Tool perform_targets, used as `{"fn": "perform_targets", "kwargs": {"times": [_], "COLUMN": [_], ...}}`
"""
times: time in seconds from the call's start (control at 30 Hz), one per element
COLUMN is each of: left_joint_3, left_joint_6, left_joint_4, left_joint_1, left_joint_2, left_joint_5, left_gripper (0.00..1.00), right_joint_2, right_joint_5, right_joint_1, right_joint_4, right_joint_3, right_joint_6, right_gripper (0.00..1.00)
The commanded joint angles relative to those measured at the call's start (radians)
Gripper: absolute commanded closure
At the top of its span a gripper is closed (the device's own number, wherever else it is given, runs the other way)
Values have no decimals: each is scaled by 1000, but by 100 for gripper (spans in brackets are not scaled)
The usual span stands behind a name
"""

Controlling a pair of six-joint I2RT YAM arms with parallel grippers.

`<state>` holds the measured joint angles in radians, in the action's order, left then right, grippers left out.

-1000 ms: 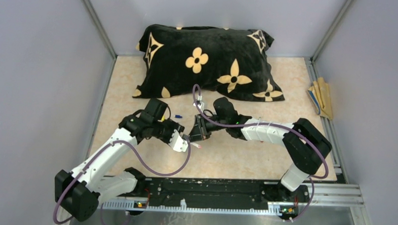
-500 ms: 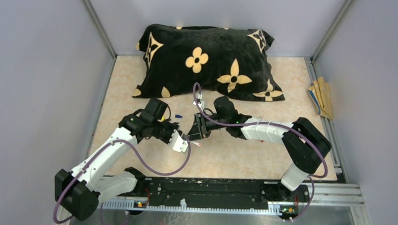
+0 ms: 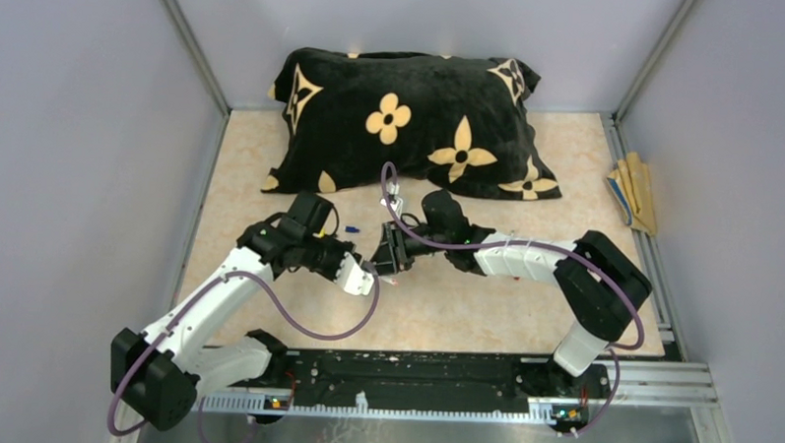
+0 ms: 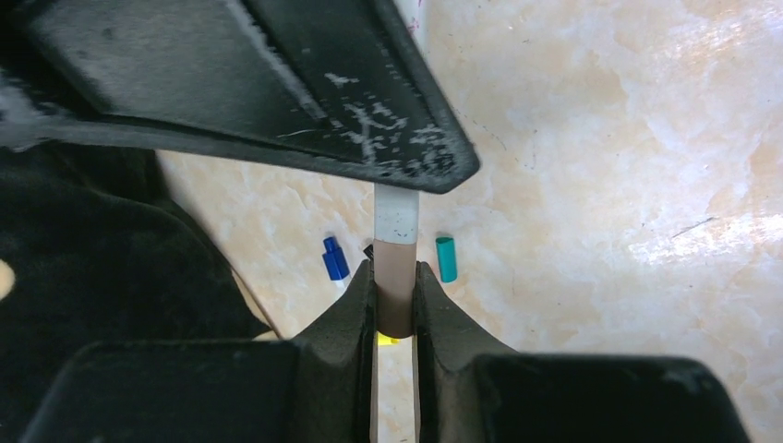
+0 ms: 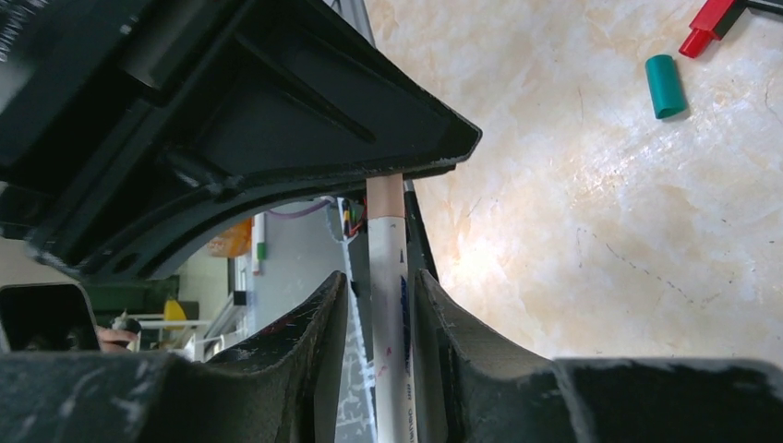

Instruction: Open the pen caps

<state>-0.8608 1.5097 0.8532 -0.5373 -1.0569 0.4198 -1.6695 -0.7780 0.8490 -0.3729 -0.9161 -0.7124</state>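
The fingers on either side reach past the white body of the pen in the right wrist view, so it is time for my right gripper to close on it.
My two grippers meet at the middle of the table, the left gripper [image 3: 365, 277] facing the right gripper [image 3: 382, 264]. One pen spans between them. In the left wrist view, my left gripper [image 4: 395, 272] is shut on the pen's brown cap [image 4: 395, 291], and the white barrel [image 4: 397, 214] runs up into the other gripper. In the right wrist view, my right gripper [image 5: 380, 281] stands slightly open around the white barrel [image 5: 390, 305], with a gap on the barrel's left side. Loose on the table lie a teal cap [image 4: 446, 258] and a blue cap [image 4: 334, 260].
A black pillow [image 3: 412, 114] with tan flowers fills the back of the table. A folded tan cloth [image 3: 634, 195] lies by the right wall. A red pen piece [image 5: 706, 23] and the teal cap [image 5: 665, 86] lie beyond the grippers. A small yellow bit [image 4: 386, 340] shows under the left jaws.
My left jaws have closed onto the brown cap. My right jaws, shut on the barrel before, have eased apart. Both grippers stayed nearly in place.
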Motion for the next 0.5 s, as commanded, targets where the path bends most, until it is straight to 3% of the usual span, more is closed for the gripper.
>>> {"fn": "perform_targets", "kwargs": {"times": [0.0,0.1,0.27,0.47], "left_joint_3": [-48,-55,-45,8], "left_joint_6": [-30,-37,-27,10], "left_joint_4": [-2,3,14,-14], "left_joint_1": [-5,-5,-5,-5], "left_joint_2": [-21,-32,-38,-24], "left_joint_5": [-9,-20,-51,-136], "left_gripper": [100,100,100,100], "right_joint_2": [-16,-12,26,95], "right_joint_5": [-12,-4,32,76], "right_joint_1": [16,18,10,-18], "right_joint_4": [-29,-22,-5,83], "right_joint_3": [-11,-8,3,29], "right_joint_6": [5,10,16,45], "right_gripper": [68,69,99,100]}}
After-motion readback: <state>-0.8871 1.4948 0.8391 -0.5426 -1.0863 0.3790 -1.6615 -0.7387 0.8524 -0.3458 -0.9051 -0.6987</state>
